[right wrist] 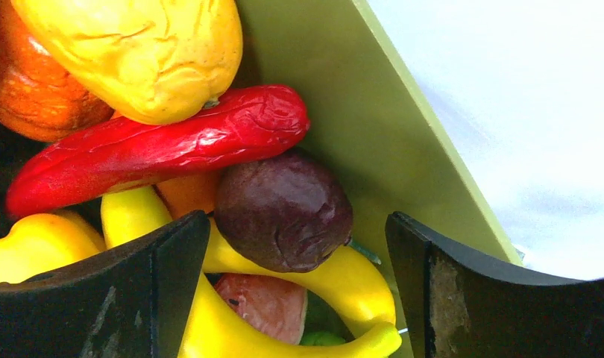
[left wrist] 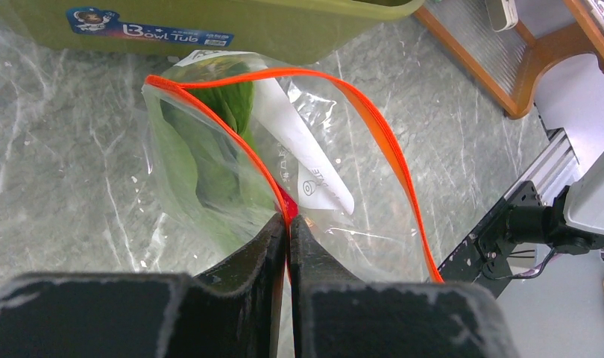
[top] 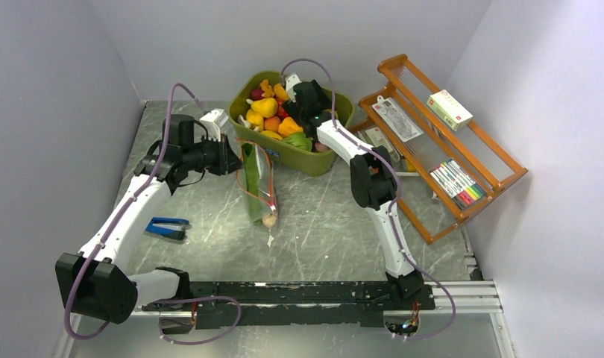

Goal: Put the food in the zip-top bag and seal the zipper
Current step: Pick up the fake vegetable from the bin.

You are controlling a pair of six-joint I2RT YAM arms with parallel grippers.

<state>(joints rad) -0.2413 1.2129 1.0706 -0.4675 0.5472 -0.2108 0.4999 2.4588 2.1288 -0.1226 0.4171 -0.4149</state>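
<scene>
The right gripper should close, as the middle of the dark purple bulb (right wrist: 284,212) is between the right gripper's fingers. Closing now would hold the bulb.
The clear zip-top bag (top: 258,183) lies in front of the olive-green tub (top: 323,160), its mouth held open. Green leaves (left wrist: 209,160) and a white label sit inside it; a small pale piece (top: 268,220) lies at its lower end. My left gripper (top: 226,156) is shut on the red-orange zipper strip (left wrist: 288,212), pinching one lip of the mouth. My right gripper (top: 308,101) is open inside the tub, its jaws wide apart over a dark purple bulb (right wrist: 284,212), a red chili (right wrist: 157,145) and yellow toy fruits (right wrist: 314,287).
The tub holds several more toy fruits (top: 268,112). An orange wooden rack (top: 441,142) with packets and markers leans at the right. A blue tool (top: 167,227) lies on the marble table by my left arm. A black rail (top: 314,294) runs along the near edge.
</scene>
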